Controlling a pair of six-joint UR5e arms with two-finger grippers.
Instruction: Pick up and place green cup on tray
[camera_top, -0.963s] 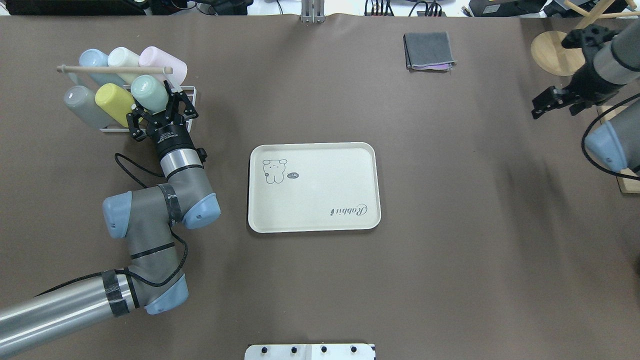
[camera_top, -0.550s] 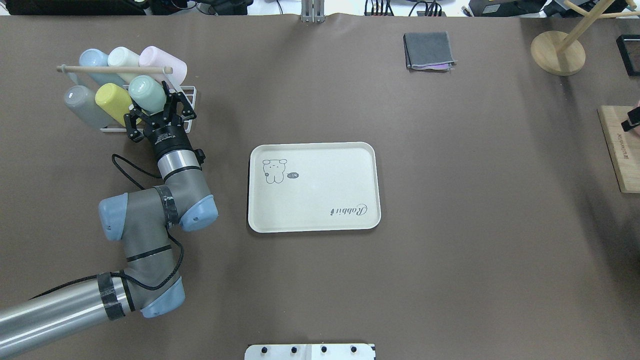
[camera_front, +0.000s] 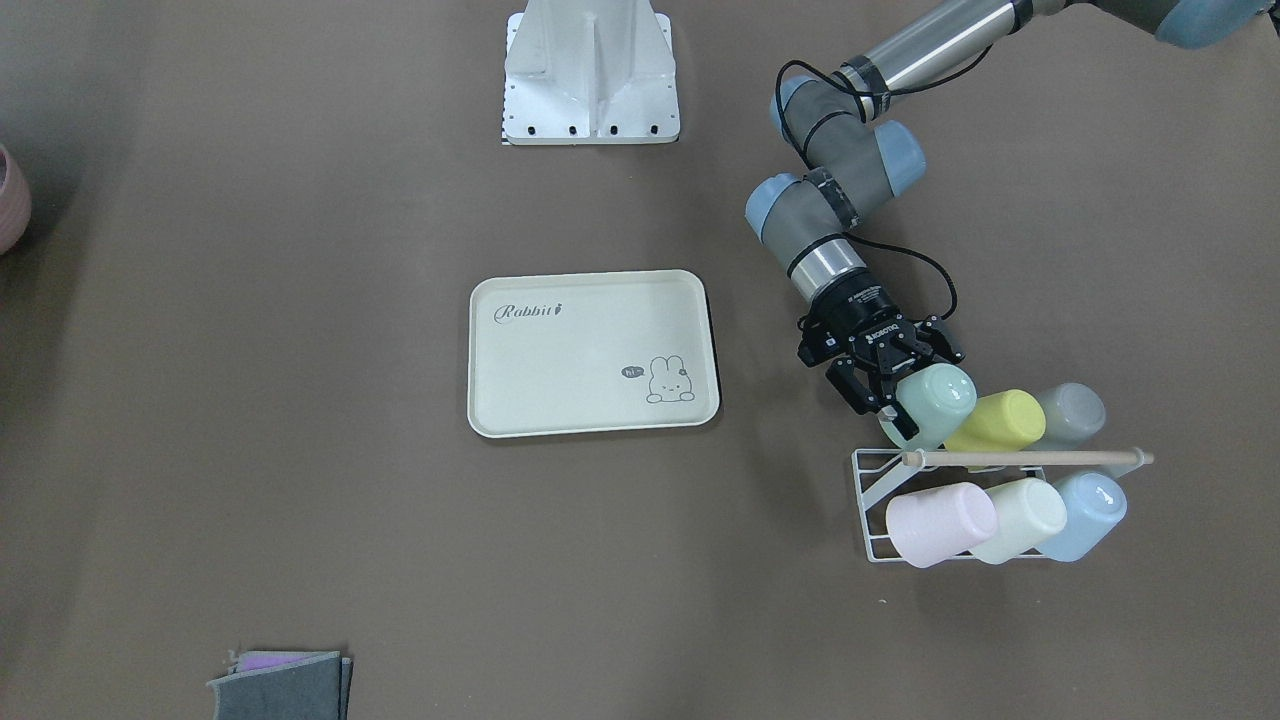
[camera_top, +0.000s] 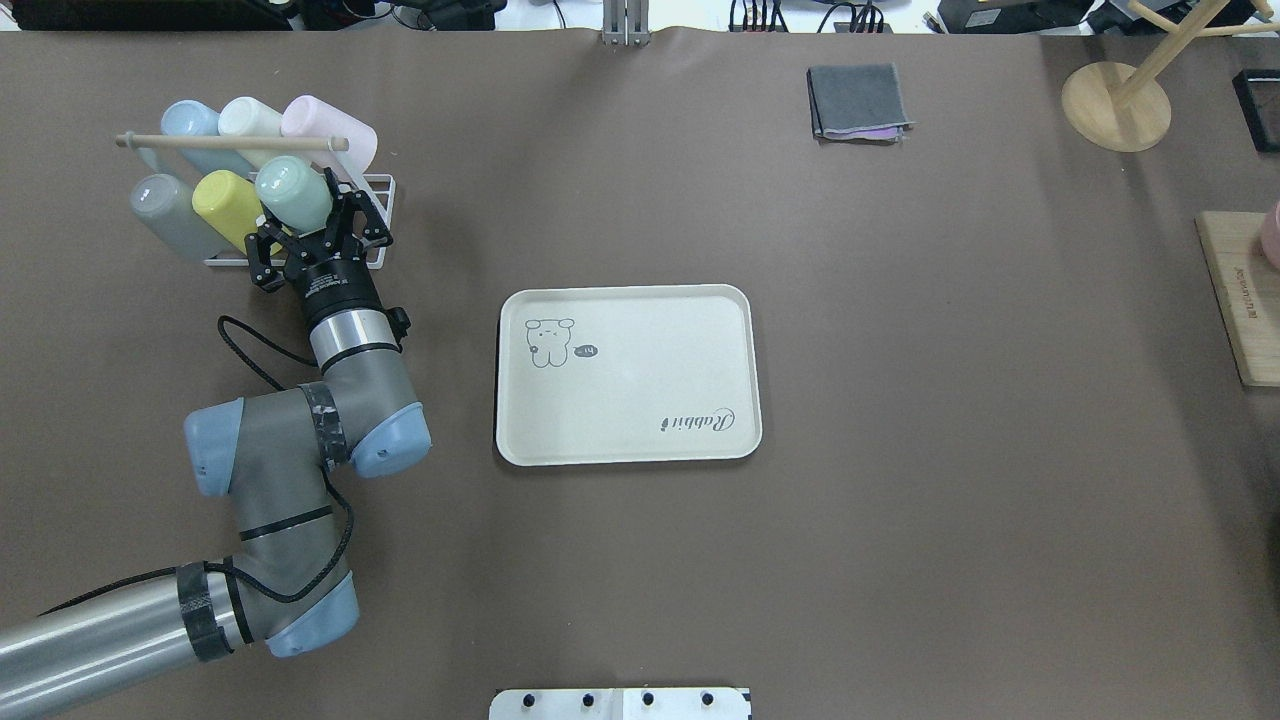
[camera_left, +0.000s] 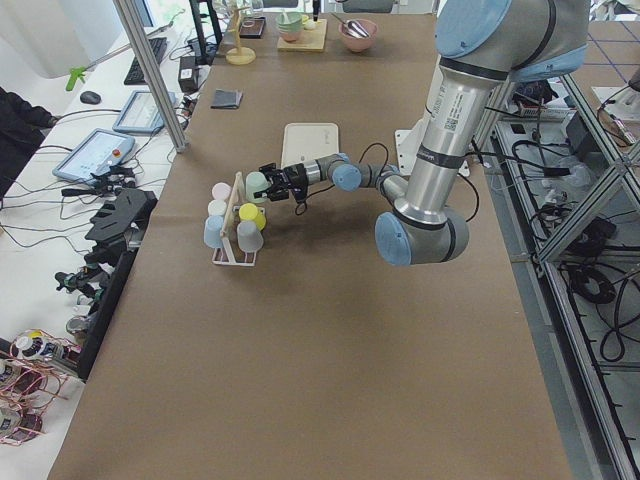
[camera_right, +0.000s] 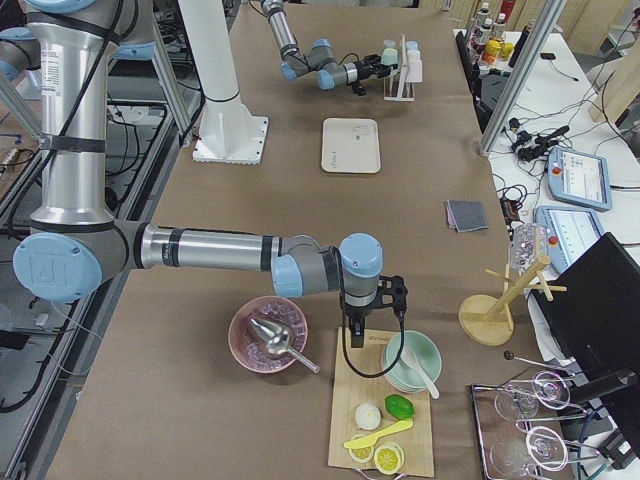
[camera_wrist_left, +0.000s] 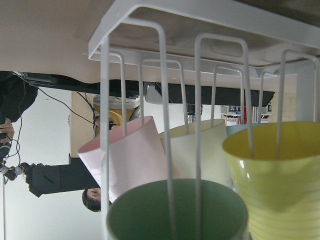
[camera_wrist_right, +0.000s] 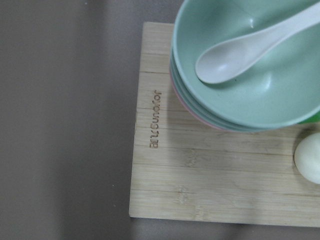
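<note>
The wires of the rack run up inside the green cup's opening, so my left gripper will next lift the green cup further up until it is clear of them.
The green cup lies tilted, mouth down, on the front row of a white wire rack, next to a yellow cup. It also shows in the front view and the left wrist view. My left gripper is closed on the green cup, its fingers straddling the cup's mouth end. The cream Rabbit tray lies flat mid-table, to the right of the gripper. My right gripper shows in the exterior right view and at the top edge of the left view, over a wooden board.
The rack also holds grey, blue, cream and pink cups under a wooden bar. A folded grey cloth lies far back. A wooden stand and cutting board with stacked bowls are at the right.
My left gripper has stayed around the green cup's mouth end, and the arm shifted slightly left. The right arm has left the overhead view.
</note>
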